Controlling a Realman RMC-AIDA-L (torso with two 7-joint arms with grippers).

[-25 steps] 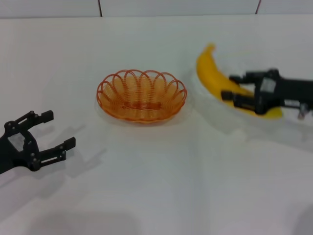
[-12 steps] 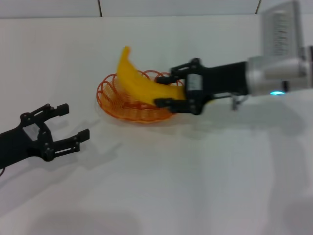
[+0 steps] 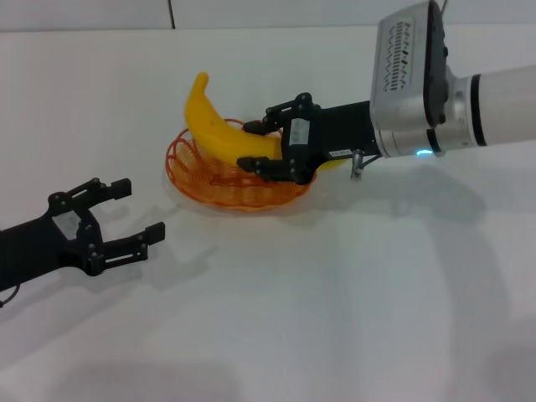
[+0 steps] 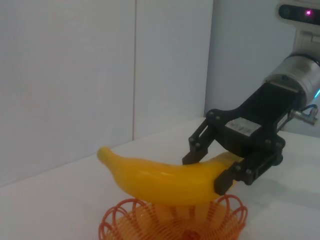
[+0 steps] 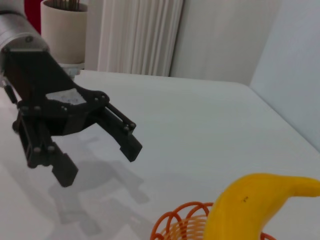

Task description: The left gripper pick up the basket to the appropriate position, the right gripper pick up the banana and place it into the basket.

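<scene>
The banana (image 3: 209,121) is low over the orange basket (image 3: 219,189) and above the basket's rim, so my right gripper now lets go of the banana.
The orange wire basket (image 3: 219,189) sits on the white table, left of centre. My right gripper (image 3: 249,146) is shut on the yellow banana (image 3: 209,121) and holds it over the basket, its free tip pointing up and to the far left. My left gripper (image 3: 141,208) is open and empty, near the table to the basket's front left, apart from it. The left wrist view shows the banana (image 4: 165,177) in the right gripper (image 4: 205,174) just above the basket (image 4: 165,225). The right wrist view shows the banana (image 5: 250,205), the basket's rim (image 5: 175,225) and the open left gripper (image 5: 97,160).
The white table (image 3: 335,318) stretches out in front of and to the right of the basket. The right arm's silver segment (image 3: 410,75) reaches in from the right. A wall stands behind the table's far edge.
My right gripper has carried the banana from the right of the table to over the basket. My left gripper has crept right, towards the basket, still open.
</scene>
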